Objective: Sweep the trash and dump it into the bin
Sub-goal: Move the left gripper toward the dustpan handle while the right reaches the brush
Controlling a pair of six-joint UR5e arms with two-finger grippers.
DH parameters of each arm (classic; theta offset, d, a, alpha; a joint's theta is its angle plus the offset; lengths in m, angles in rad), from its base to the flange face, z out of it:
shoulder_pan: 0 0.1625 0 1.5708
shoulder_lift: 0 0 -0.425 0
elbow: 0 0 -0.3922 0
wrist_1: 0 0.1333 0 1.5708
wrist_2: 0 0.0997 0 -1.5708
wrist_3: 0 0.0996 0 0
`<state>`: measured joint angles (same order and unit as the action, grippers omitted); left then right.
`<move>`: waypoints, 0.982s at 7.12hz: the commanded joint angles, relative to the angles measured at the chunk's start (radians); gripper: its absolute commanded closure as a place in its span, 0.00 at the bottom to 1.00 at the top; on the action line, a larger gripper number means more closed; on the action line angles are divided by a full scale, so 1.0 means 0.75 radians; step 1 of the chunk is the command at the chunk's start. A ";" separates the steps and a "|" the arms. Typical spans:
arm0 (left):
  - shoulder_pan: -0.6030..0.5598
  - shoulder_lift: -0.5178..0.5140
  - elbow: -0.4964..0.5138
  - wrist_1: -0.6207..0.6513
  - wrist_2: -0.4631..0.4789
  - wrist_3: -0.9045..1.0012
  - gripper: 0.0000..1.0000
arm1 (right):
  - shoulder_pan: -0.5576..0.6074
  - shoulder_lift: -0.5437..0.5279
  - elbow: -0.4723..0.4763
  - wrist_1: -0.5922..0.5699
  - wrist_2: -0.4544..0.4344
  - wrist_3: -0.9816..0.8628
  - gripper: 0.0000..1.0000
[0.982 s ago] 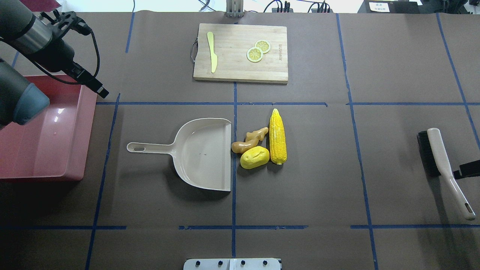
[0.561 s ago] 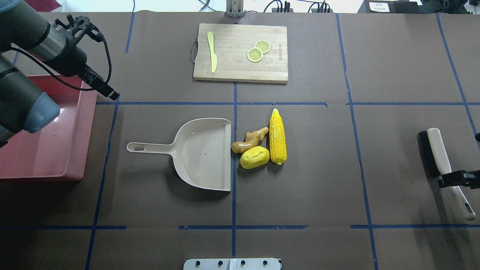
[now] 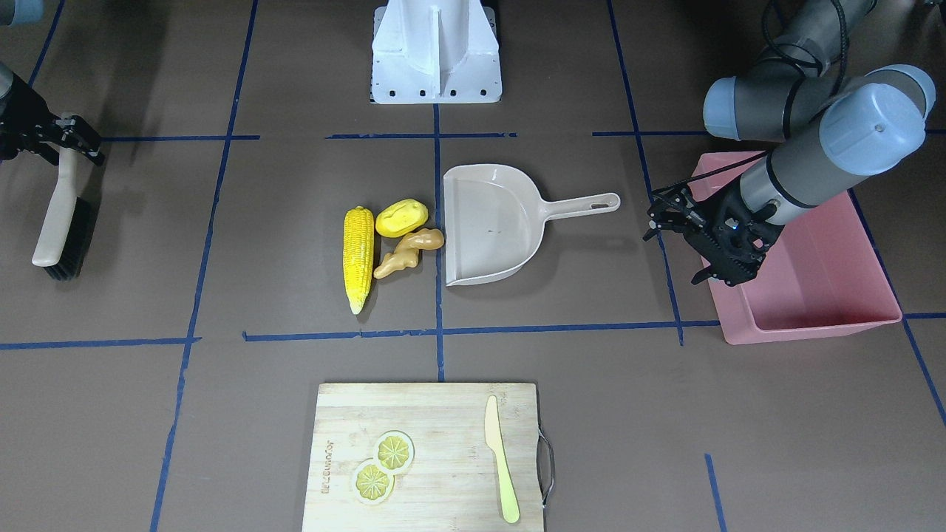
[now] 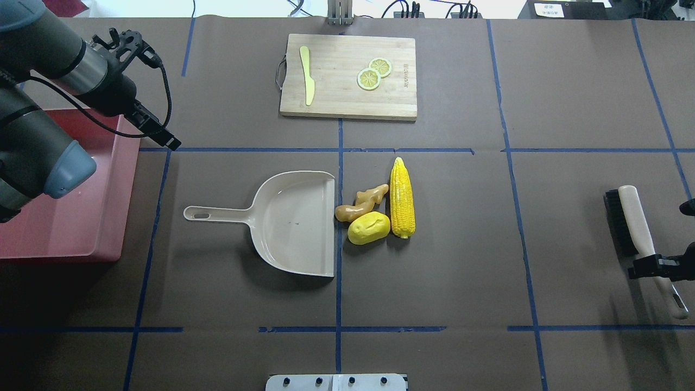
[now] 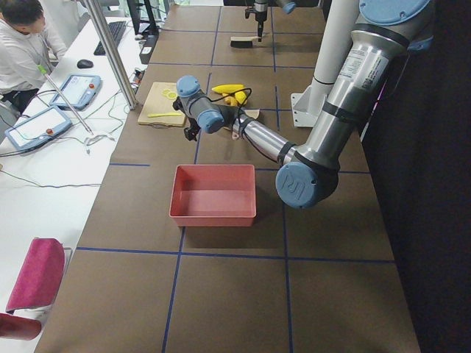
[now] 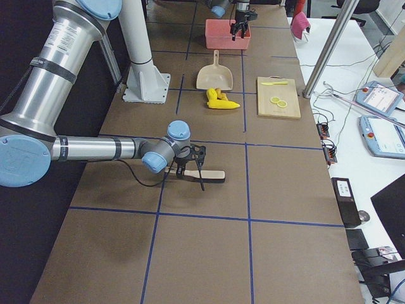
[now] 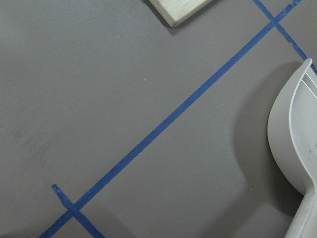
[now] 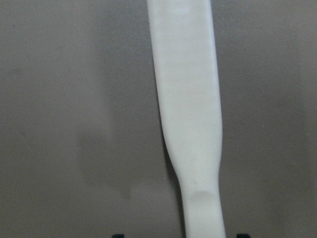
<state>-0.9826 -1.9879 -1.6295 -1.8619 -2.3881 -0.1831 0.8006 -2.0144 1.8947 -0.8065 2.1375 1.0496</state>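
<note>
I need to sweep the trash into the dustpan (image 3: 488, 226), so I should next pick up the white brush by its narrow handle (image 3: 66, 168) with my right gripper.
The corn cob (image 4: 402, 198), the yellow potato lump (image 4: 369, 228) and the tan ginger root (image 4: 364, 202) lie together just right of the mouth of the beige dustpan (image 4: 293, 222). The pink bin (image 4: 65, 217) stands at the far left. My left gripper (image 4: 172, 143) hovers past the bin's far right corner, left of and beyond the dustpan handle (image 4: 217, 213); it looks open and empty. My right gripper (image 4: 658, 266) is open, its fingers either side of the handle of the brush (image 4: 635, 228), which fills the right wrist view (image 8: 190, 109).
A wooden cutting board (image 4: 347, 76) with a pale yellow knife and two lemon slices lies at the far middle. Blue tape lines cross the brown table. The left wrist view shows the dustpan's rim (image 7: 297, 129) and the board's corner.
My left gripper has moved right, from over the bin's edge towards the dustpan. My right gripper has come in from the right edge and down over the brush handle.
</note>
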 commanded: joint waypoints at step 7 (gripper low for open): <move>0.091 -0.019 -0.032 -0.074 0.118 0.421 0.00 | -0.165 0.114 0.092 0.092 -0.033 -0.011 1.00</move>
<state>-0.9278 -2.0039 -1.6474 -1.9151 -2.3026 0.0071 0.7272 -1.9782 1.9545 -0.7323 2.1259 1.0406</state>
